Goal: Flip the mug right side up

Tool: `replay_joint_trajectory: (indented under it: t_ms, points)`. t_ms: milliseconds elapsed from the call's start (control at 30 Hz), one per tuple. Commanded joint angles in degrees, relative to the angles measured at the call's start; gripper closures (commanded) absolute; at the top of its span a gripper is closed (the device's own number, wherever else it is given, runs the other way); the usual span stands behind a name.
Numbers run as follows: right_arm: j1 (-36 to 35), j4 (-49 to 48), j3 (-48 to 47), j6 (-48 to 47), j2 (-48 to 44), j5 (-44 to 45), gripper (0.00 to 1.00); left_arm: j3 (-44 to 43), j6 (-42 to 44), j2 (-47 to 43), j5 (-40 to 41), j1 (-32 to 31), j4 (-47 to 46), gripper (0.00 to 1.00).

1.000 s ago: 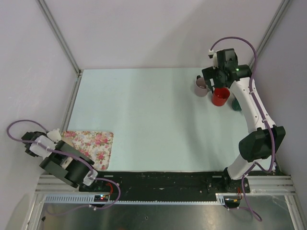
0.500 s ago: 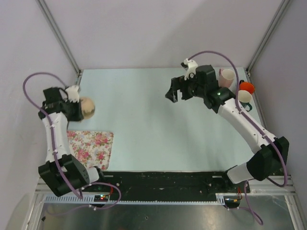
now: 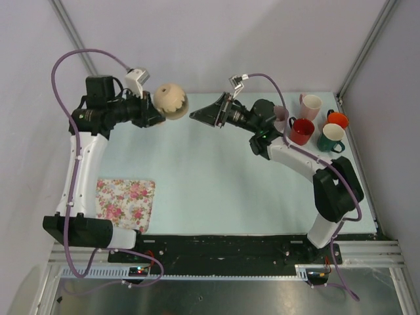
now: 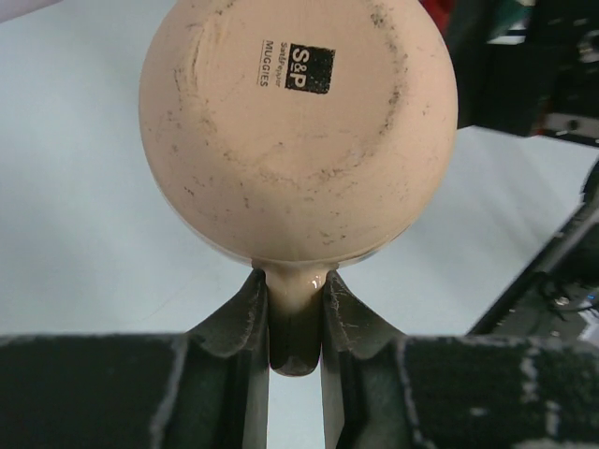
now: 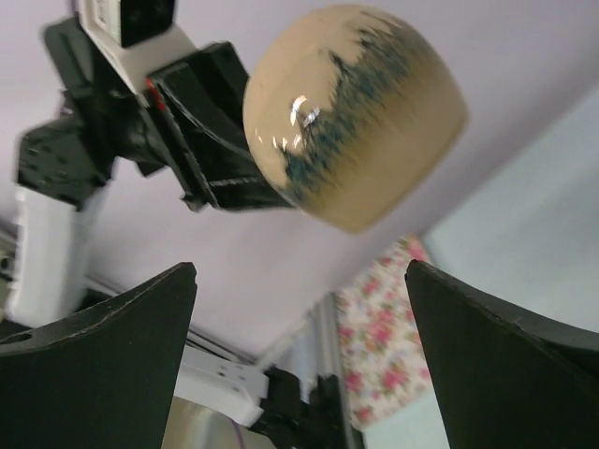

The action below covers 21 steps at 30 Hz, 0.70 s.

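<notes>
The robot's right gripper needs to pinch the beige mug's rim next. This leaves the mug's base and handle free, so the robot can set the mug right side up.
A round beige mug hangs in the air over the back of the table, tipped on its side. My left gripper is shut on its handle. In the left wrist view the mug's base with a black label faces the camera, and the handle sits pinched between the fingers. My right gripper is open and empty, just right of the mug and pointing at it. In the right wrist view the mug shows blue streaks, above and between the spread fingers.
Several mugs stand at the back right: pink, red, white, orange and green. A floral mat lies at the near left and shows in the right wrist view.
My left arm has carried the beige mug from the near left up and right to the back middle. My right gripper has swung left to face the mug.
</notes>
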State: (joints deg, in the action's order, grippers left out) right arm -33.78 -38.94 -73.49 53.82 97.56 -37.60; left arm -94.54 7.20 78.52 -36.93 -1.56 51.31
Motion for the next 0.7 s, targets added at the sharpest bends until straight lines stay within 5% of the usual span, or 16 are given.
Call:
replay_joint_trajectory:
  t_ms: [0,333,467,533,667]
  points:
    - [-0.82,-22.71,-1.51,16.76,3.55,-0.11,0.01,-6.59,-6.27,0.74,-9.1,-3.3,-3.35,1.0]
    - [-2.11,-35.11,-2.38,24.47,4.41,4.89,0.02,-8.7,-11.76,2.56,-15.94,-6.66,-5.28,1.0]
    - [-2.07,-36.54,-3.3,23.55,2.7,5.62,0.15,-6.13,-12.24,2.3,-16.77,-7.47,-5.98,1.0]
    - [-2.32,-36.33,-3.78,23.33,2.01,5.94,0.29,-5.16,-12.66,2.42,-16.44,-7.88,-6.29,1.0]
    - [-2.08,-32.5,-4.53,22.87,1.29,5.72,0.89,-3.81,-11.75,2.72,-15.19,-9.59,-6.56,0.98]
